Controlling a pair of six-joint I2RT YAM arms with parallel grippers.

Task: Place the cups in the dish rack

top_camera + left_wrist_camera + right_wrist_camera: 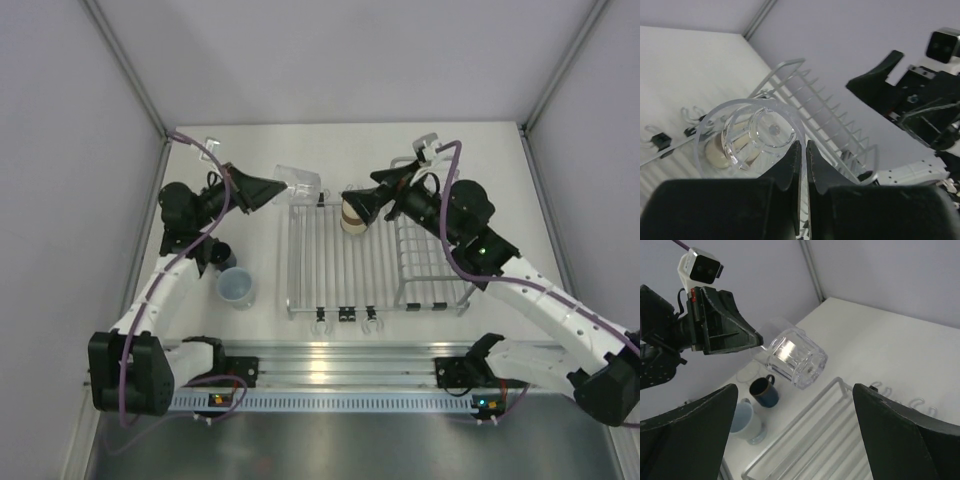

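Next, the right gripper grabs the clear cup around its bottom end [312,187] [810,368], which leaves the cup's rim free to load the cup upside down.
My left gripper [280,188] [803,146] is shut on the rim of the clear cup [299,181] [752,131]. It holds the cup tilted in the air over the far left corner of the dish rack [340,268] [807,92] [837,440]. The clear cup also shows in the right wrist view [796,358]. The tan-and-brown cup [352,217] [715,154] stands on the rack's flat bars. My right gripper [360,204] [795,395] is open and empty just beside and above it. The dark blue mug [222,254] [764,391] and the pale blue cup [236,287] [744,421] stand on the table left of the rack.
The rack's taller basket section [432,262] lies under my right arm. Black clips [346,313] sit on the rack's near bar. White walls and metal frame posts close in the table on three sides.
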